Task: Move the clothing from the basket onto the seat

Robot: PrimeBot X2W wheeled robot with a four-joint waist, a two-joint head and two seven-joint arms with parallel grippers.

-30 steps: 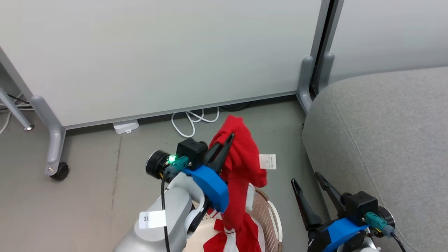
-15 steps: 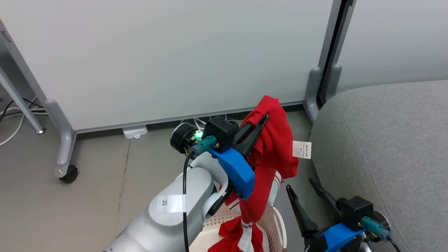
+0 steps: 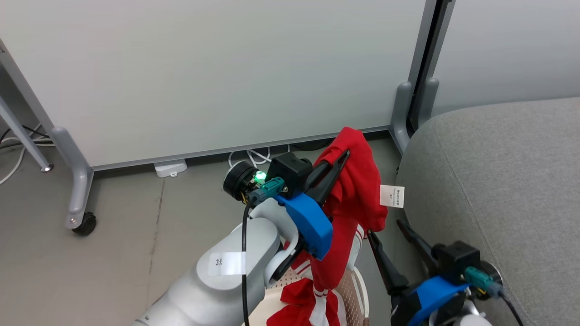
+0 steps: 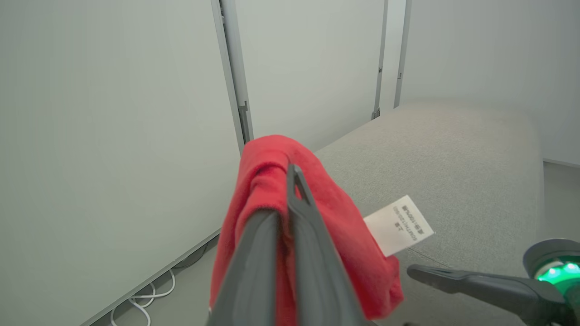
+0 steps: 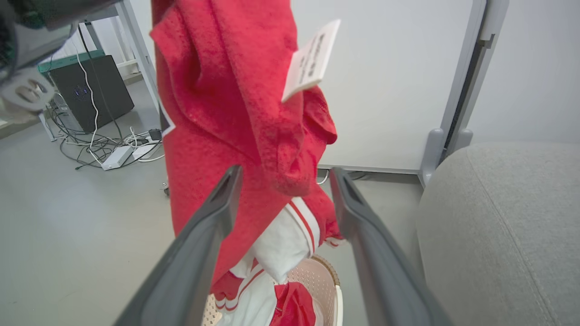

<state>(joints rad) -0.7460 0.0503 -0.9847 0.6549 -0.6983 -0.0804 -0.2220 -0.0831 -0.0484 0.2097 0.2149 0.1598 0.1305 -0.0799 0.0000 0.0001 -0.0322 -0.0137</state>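
Note:
My right gripper takes hold of the red garment by the loose fold below its label [image 3: 392, 196] next, since my left gripper already covers the upper fold.
A red garment of the clothing [image 3: 353, 190] hangs from my left gripper [image 3: 345, 155], which is shut on its upper fold, high above the basket. A white label [image 3: 392, 196] sticks out toward the seat [image 3: 498, 172], a grey sofa at the right. The garment's white-banded lower end trails down to more red and white clothing [image 3: 299, 303] in the cream basket [image 3: 351, 290]. In the left wrist view the closed fingers [image 4: 294, 213] pinch the red fabric [image 4: 267, 181] with the seat [image 4: 453, 158] beyond. My right gripper [image 3: 384, 228] stands open just right of the hanging cloth; its fingers [image 5: 213, 217] frame the clothing [image 5: 217, 90] without touching.
A white partition panel [image 3: 226, 68] on wheeled grey legs [image 3: 77, 194] stands behind, with white cables [image 3: 253, 158] and a small white box [image 3: 170, 167] at its foot. A black computer case [image 5: 90, 86] and loose cables lie to the left. Grey floor surrounds the basket.
My left gripper has carried the red garment up and to the right, nearer the seat; the head camera also shifted. The right gripper stays open, now close beside the cloth.

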